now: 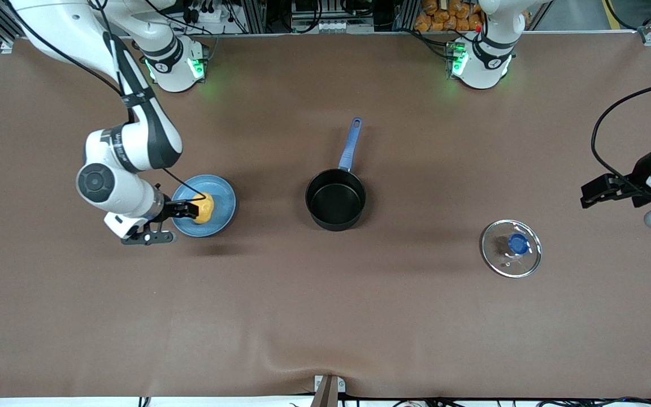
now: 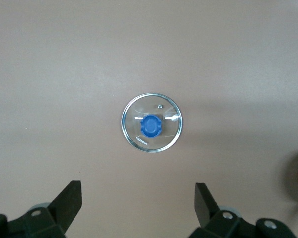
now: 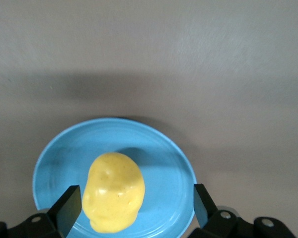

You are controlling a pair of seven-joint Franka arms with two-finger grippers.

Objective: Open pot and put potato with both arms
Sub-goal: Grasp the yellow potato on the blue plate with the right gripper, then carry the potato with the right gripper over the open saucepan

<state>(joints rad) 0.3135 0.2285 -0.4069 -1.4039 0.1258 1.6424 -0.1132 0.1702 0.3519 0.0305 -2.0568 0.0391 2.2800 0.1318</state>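
My right gripper is going to grab the yellow potato next by its rounded body [image 1: 202, 209], to put it into the pot [image 1: 335, 199].
The black pot [image 1: 335, 199] stands open and empty mid-table, its blue handle [image 1: 351, 144] pointing toward the robots' bases. Its glass lid [image 1: 511, 247] with a blue knob lies flat on the table toward the left arm's end, nearer the front camera than the pot; it also shows in the left wrist view [image 2: 151, 123]. The yellow potato [image 1: 204, 208] lies on a light-blue plate [image 1: 221, 195] toward the right arm's end. My right gripper [image 1: 185, 210] is open over the plate, the potato [image 3: 114, 191] still below its fingertips [image 3: 69, 208]. My left gripper [image 1: 594, 195] is open and empty, apart from the lid.
The brown cloth covers the whole table. A heap of orange-brown lumpy items [image 1: 450, 14] sits past the table's edge by the left arm's base. A black cable [image 1: 613, 113] hangs near the left arm's wrist.
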